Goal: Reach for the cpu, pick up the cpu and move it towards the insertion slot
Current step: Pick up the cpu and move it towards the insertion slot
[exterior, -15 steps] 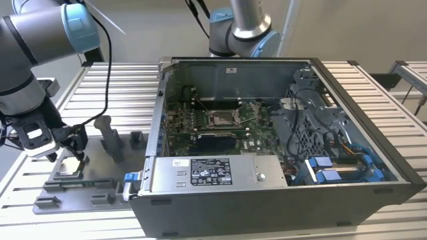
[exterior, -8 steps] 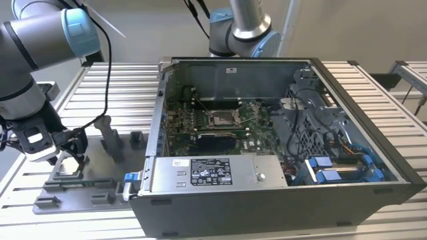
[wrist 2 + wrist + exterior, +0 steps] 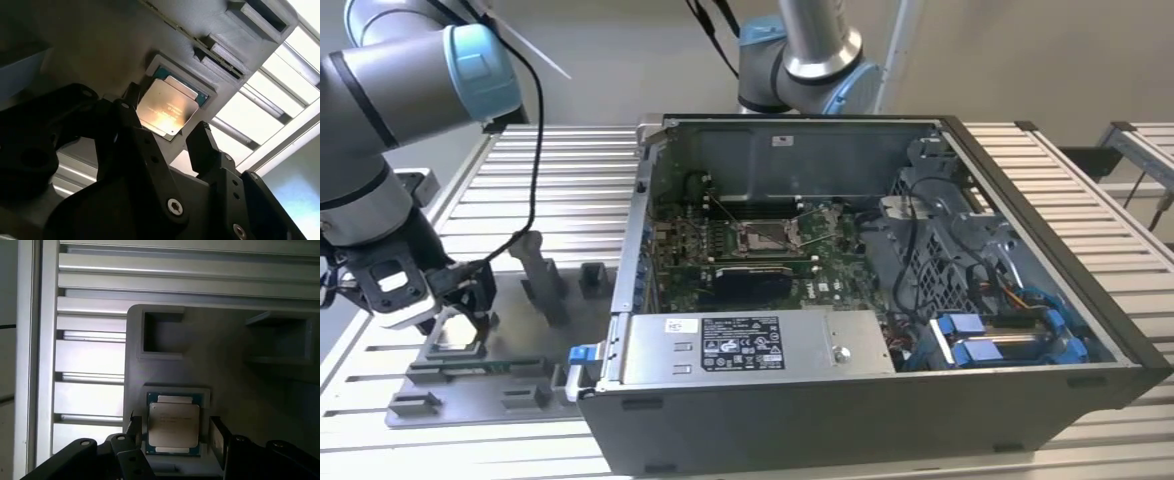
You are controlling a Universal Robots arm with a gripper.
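Note:
The tray's raised sides close in on the cpu's other edges. My gripper needs to pick up the cpu by its two open side edges next.
The cpu [image 3: 173, 422] is a silvery square chip with a green rim, lying flat in a recess of the grey tray [image 3: 225, 365]. In the second wrist view the cpu [image 3: 167, 107] sits between my two black fingers [image 3: 202, 142]. My gripper [image 3: 175, 432] is open and straddles the chip, with a gap on each side. In the exterior view my gripper [image 3: 447, 310] hangs low over the tray [image 3: 507, 375] at the exterior view's left. The insertion slot [image 3: 761, 235], a shiny framed socket on the green board, lies inside the open computer case.
The open computer case [image 3: 1014, 330] fills the middle and right, with a power supply [image 3: 747, 345] at its front. Grey upright fixture posts [image 3: 540, 280] stand on the tray between my gripper and the case. A second robot arm [image 3: 807, 60] stands behind the case. A slatted metal table [image 3: 560, 170] lies beneath.

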